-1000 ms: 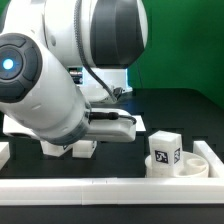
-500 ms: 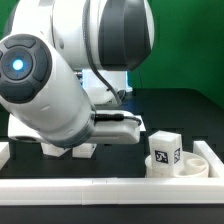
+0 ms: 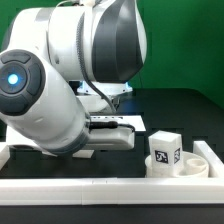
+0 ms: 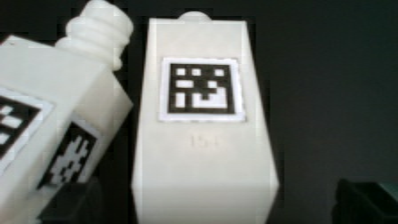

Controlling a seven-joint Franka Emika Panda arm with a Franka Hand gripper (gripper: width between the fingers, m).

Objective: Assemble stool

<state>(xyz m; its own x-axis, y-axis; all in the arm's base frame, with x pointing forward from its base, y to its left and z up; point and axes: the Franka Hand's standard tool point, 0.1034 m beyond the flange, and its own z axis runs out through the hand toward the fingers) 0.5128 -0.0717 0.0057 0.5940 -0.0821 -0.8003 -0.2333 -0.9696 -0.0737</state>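
My fingers reach down beside the tagged leg's blunt end (image 4: 206,195), so they would hold the leg if I closed now.
In the wrist view a white oblong stool leg (image 4: 205,130) with a black-and-white tag lies on the dark table directly under my gripper (image 4: 210,208). A dark fingertip (image 4: 370,202) shows beside the leg with a gap between them; the jaws stand open on either side of the leg. A second leg (image 4: 63,110) with a ribbed end lies close alongside. In the exterior view the round rimmed seat (image 3: 203,160) sits at the right with another tagged leg (image 3: 165,148) standing upright in it. My arm hides the gripper there.
A long white border rail (image 3: 110,186) runs along the front of the table, with another piece at the exterior view's left edge (image 3: 4,152). My bulky arm (image 3: 50,95) fills the exterior view's left half.
My arm has swung lower. The legs seen under it earlier are now hidden behind it. The seat and its upright leg have not moved.
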